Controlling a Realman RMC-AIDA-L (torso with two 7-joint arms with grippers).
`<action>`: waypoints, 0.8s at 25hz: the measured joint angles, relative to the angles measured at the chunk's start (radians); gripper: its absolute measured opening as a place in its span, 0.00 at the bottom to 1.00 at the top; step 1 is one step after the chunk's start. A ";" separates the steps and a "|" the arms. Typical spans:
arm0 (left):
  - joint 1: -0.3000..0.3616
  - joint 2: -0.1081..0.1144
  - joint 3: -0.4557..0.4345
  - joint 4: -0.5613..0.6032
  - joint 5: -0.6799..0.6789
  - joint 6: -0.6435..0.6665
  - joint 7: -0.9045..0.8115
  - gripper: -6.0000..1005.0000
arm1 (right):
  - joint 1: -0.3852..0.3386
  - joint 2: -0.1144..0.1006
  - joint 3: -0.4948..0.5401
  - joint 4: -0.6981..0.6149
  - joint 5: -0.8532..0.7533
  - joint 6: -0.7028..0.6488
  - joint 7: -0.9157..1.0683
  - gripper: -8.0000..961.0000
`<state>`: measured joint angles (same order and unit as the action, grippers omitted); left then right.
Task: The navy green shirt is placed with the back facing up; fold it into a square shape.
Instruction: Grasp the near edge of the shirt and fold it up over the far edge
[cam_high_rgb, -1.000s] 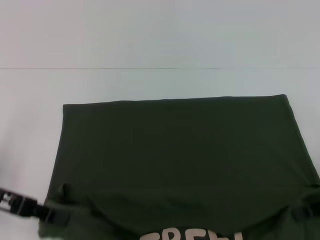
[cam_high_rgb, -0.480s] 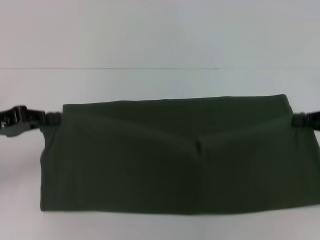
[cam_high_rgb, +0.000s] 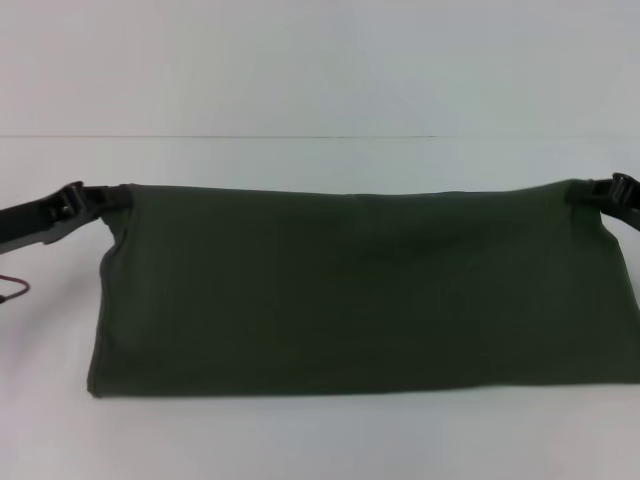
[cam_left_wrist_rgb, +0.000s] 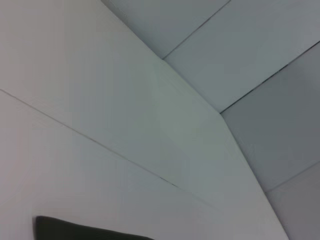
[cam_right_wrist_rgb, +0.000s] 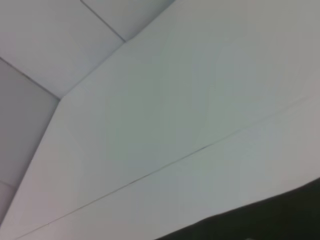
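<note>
The shirt's far corner hangs above the table; my left gripper must lower it before releasing.
The navy green shirt lies on the white table as a wide folded band, plain dark olive with no print showing. My left gripper is shut on the shirt's far left corner. At the far right corner my right gripper is shut on the cloth too. Between the two grippers the far edge runs taut and nearly straight. The near fold edge lies flat on the table. A dark strip of the shirt shows in the left wrist view, and another strip of the shirt in the right wrist view.
The white table shows bare in front of the shirt and beyond it up to a thin seam line. A thin red cable hangs at the left edge under my left arm.
Both grippers carried the shirt's near edge up and away over the cloth, hiding the white lettering. Since half a second ago they moved farther back and pulled the middle sag flat.
</note>
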<state>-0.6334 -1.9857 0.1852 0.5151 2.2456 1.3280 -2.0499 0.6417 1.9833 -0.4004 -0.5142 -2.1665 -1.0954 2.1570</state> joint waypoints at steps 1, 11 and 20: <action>-0.004 -0.010 0.000 -0.001 0.000 -0.024 0.013 0.03 | 0.006 0.011 0.000 0.000 0.004 0.030 -0.014 0.06; -0.023 -0.068 0.001 -0.004 -0.016 -0.196 0.088 0.03 | 0.087 0.083 -0.003 0.012 0.010 0.231 -0.142 0.06; -0.033 -0.092 0.001 -0.005 -0.057 -0.272 0.124 0.03 | 0.118 0.099 -0.012 0.024 0.045 0.342 -0.150 0.06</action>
<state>-0.6662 -2.0777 0.1859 0.5098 2.1884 1.0561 -1.9256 0.7599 2.0827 -0.4120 -0.4900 -2.1218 -0.7539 2.0070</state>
